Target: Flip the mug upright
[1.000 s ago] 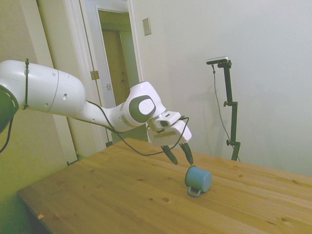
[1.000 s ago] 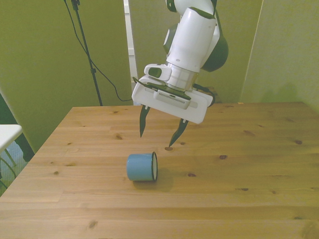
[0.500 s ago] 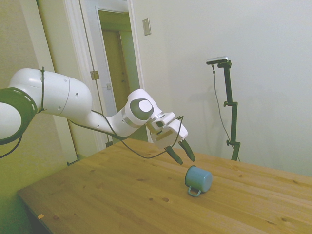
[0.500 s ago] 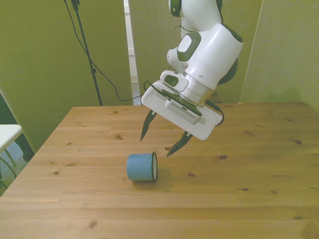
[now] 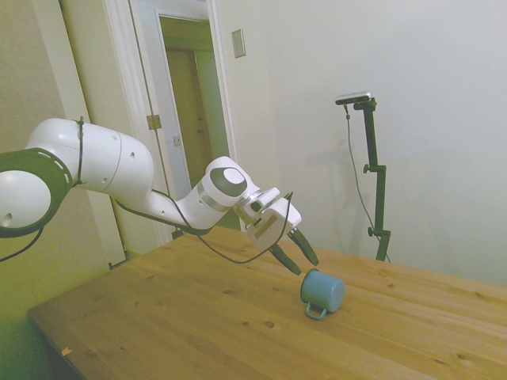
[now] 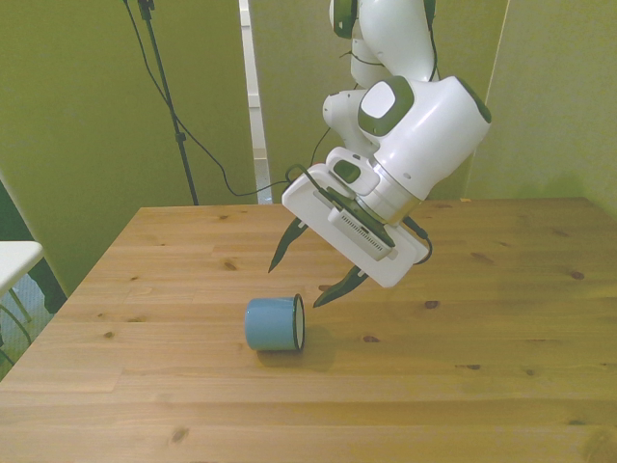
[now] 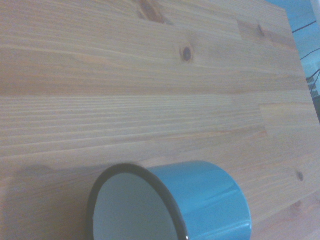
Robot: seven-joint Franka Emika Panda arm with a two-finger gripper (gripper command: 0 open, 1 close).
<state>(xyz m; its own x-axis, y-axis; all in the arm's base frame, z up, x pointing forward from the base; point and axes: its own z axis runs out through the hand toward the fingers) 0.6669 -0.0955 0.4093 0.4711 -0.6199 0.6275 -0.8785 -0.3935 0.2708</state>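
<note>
Next, my gripper grabs the light-blue mug [image 6: 270,324] by its dark rim [image 6: 298,301] to flip the mug upright.
The light-blue mug [image 6: 274,323] lies on its side on the wooden table [image 6: 501,318], its dark-rimmed mouth toward the front view's right. In the side view the mug [image 5: 323,291] shows its thin loop handle low against the tabletop. My gripper [image 6: 297,280] hangs tilted just above and behind the mug, open, with nothing between its two dark fingers. From the side, the gripper [image 5: 303,264] has its fingertips close to the mug's upper edge without touching. Up close in the wrist view, the mug [image 7: 200,200] shows its pale inside and dark rim.
A doorway and a white door frame [image 5: 146,119] stand behind the arm in the side view. A white surface's corner [image 6: 14,260] sits off the table's edge at the front view's left.
The gripper has tilted further over and come down toward the mug, staying open. The mug has not moved.
</note>
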